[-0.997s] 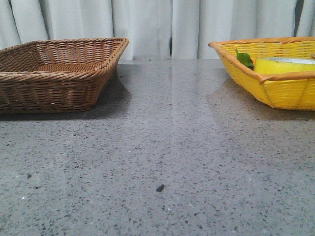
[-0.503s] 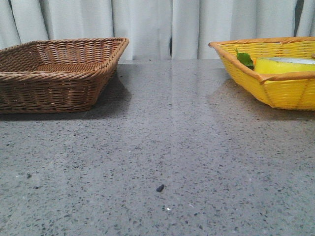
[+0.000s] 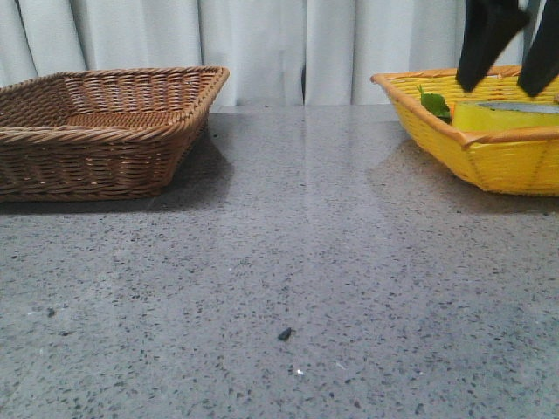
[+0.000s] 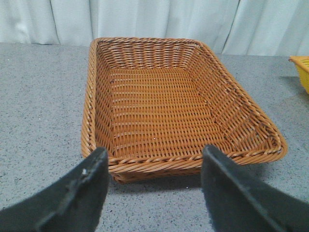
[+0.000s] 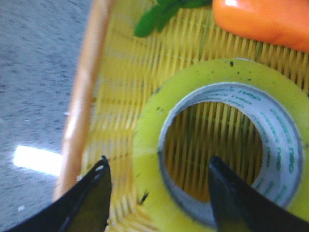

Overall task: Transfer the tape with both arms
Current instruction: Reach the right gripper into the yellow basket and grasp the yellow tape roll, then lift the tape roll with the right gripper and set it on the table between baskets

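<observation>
The fingers of my right gripper are above the tape roll's side (image 5: 148,157) and its core hole (image 5: 205,140), so they would miss if they closed now. My right gripper needs to go down first, then close on the tape roll.
The yellow tape roll (image 5: 154,125) with its white green-printed core lies flat in the yellow basket (image 5: 87,82). In the front view the tape (image 3: 489,118) shows just over the yellow basket's rim (image 3: 437,140) at the right. My right gripper (image 5: 157,169) is open above it, one finger outside the roll's wall and one over the core hole; it also shows in the front view (image 3: 502,87), hanging over the basket. My left gripper (image 4: 154,159) is open and empty, in front of the brown wicker basket (image 4: 183,159), and does not show in the front view.
An orange carrot (image 5: 265,19) with green leaves (image 5: 159,14) lies in the yellow basket beyond the tape. The brown basket (image 3: 105,131) stands at the table's left and holds nothing that I can see. A small dark speck (image 3: 284,333) lies on the grey table.
My right gripper has come down into the front view over the yellow basket; it was not in view before. Nothing else has moved.
</observation>
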Controlling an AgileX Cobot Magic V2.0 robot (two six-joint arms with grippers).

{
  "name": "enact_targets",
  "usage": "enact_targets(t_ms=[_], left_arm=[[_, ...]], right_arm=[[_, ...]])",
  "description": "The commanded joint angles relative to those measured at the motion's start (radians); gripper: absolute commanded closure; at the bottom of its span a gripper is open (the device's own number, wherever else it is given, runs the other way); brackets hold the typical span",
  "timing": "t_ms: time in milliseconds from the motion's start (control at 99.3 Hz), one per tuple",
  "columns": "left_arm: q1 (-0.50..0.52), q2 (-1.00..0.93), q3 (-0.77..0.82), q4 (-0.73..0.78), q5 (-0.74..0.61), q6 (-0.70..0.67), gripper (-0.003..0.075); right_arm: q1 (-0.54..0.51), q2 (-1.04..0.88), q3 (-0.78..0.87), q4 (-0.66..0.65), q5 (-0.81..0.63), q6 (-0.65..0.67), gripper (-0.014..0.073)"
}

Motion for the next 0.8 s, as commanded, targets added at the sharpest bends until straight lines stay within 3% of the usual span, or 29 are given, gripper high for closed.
enact_targets(t_ms=[0,141,232,282,393,634,785], left_arm=[[-0.001,0.013,-0.035,-0.015,-0.075,-0.002,0.0335],[-0.001,0.013,-0.035,-0.016,-0.071,-0.002,0.0335],[-0.001,0.013,-0.035,-0.017,-0.069,-0.002,0.0335],[-0.001,0.013,-0.035,-0.017,-0.069,-0.002,0.0335],[-0.001,0.013,-0.035,-0.017,-0.069,-0.002,0.0335],[-0.001,0.013,-0.035,-0.023,-0.069,-0.002,0.0335],[-0.001,0.013,-0.035,-0.024,-0.069,-0.002,0.0335]], right_arm=[[0.0,0.01,-0.035,-0.025,-0.064,-0.012,0.0221],[0.0,0.051,-0.035,-0.045,-0.093,-0.012,0.0228],[0.0,0.067,-0.035,-0.07,-0.101,-0.012,0.0291],[-0.002,0.067,-0.035,-0.081,-0.101,-0.012,0.0375],[-0.003,0.061,-0.035,-0.098,-0.096,-0.012,0.0669],[0.02,-0.038,-0.156,-0.099,-0.104,-0.012,0.0658],[0.117,-0.073,-0.338,-0.082,-0.109,-0.012,0.0658]])
